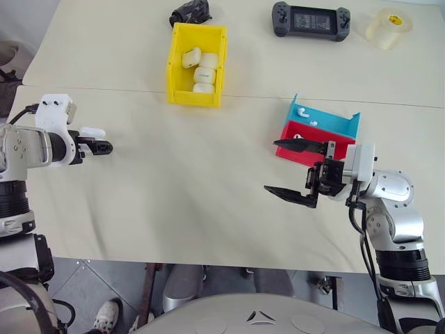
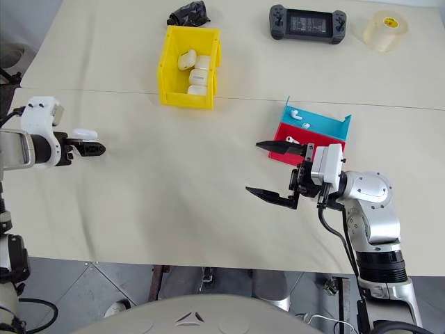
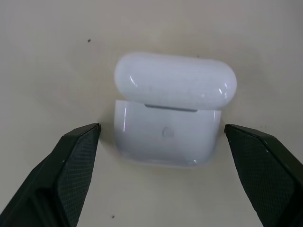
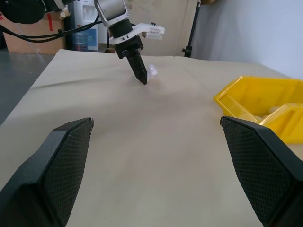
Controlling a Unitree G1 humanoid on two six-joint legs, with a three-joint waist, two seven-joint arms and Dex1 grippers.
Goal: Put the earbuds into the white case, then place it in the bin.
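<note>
My left gripper closes on the white case next, since the fingers are beside the case's lower sides in the left wrist view.
A white case lies on the cream table at the far left with its lid tipped up, hinge side toward my left gripper. That gripper is open, its fingers standing apart on either side of the case without touching it. My right gripper hangs open and empty over the table's right half, just in front of the trays. Two earbuds lie in the blue tray. The yellow bin stands at the back centre and holds several white cases.
A red tray sits against the blue one, partly under my right gripper's upper finger. A game controller, a tape roll and a black object lie along the back. The table's front edge runs close below both arms.
</note>
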